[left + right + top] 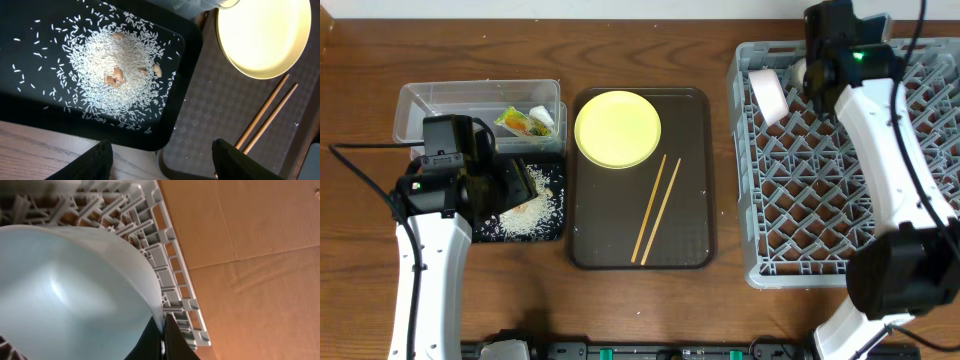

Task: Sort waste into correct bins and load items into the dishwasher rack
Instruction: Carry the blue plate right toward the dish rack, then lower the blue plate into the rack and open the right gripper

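The pale blue bowl's rim hangs above the rack's wires, so my right gripper should keep hold of the bowl and lower it about 7 cm first, until it sits among them beside the white bowl, and only then let go.
My right gripper (162,340) is shut on the rim of the pale blue bowl (70,290), held on edge above the grey rack's wires; in the overhead view the bowl (768,92) is at the rack's (840,200) back left. My left gripper (165,160) is open and empty above the black tray's (30,107) near corner, where white rice (110,70) is piled. The clear tub (440,100) holds the green-and-yellow wrapper (516,122) and the white paper scrap (542,115). The yellow plate (617,129) and the chopsticks (657,207) lie on the brown tray.
The brown serving tray (690,240) sits between the black tray (555,230) and the rack. A few brownish bits (115,77) lie in the rice pile. Something small and white (798,70) shows beside my right gripper (815,78).
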Robot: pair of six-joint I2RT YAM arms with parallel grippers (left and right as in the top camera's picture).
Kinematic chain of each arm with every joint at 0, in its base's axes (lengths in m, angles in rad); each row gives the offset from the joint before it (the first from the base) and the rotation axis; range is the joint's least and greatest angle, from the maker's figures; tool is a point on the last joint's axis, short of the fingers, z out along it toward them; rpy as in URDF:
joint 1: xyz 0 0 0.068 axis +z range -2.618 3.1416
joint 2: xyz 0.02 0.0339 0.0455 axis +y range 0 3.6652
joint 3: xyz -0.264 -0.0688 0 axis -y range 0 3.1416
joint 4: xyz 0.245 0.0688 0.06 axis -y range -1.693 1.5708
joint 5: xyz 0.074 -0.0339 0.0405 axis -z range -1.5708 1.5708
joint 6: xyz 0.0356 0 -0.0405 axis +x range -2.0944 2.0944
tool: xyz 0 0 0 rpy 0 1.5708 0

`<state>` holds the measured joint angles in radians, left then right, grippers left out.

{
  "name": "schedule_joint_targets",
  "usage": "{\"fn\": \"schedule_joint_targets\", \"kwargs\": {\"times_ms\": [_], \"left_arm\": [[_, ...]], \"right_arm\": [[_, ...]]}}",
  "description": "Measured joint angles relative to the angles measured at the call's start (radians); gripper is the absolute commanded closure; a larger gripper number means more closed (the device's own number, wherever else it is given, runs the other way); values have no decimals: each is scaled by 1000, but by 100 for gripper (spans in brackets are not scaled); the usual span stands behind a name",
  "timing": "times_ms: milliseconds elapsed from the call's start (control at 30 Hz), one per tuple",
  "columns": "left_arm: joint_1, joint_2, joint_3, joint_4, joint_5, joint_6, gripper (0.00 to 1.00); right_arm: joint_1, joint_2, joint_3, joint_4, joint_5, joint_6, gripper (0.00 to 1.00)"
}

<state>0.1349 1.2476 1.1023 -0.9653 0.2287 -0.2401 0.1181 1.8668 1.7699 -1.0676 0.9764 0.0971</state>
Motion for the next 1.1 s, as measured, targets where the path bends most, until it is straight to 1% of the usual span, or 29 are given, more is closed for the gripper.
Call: {"fn": "schedule_joint_targets", "kwargs": {"times_ms": [233, 400, 967, 1100], "left_arm": [[0, 0, 0, 0, 0, 0, 34], [0, 0, 0, 0, 0, 0, 34], [0, 0, 0, 0, 0, 0, 34], [0, 0, 0, 0, 0, 0, 34]], "right_arm": [[-4, 109, 0, -15, 101, 89, 99], [-4, 148, 0, -29, 134, 151, 99], [-3, 180, 0, -87, 94, 266, 98], [1, 180, 0, -98, 93, 272, 94]]}}
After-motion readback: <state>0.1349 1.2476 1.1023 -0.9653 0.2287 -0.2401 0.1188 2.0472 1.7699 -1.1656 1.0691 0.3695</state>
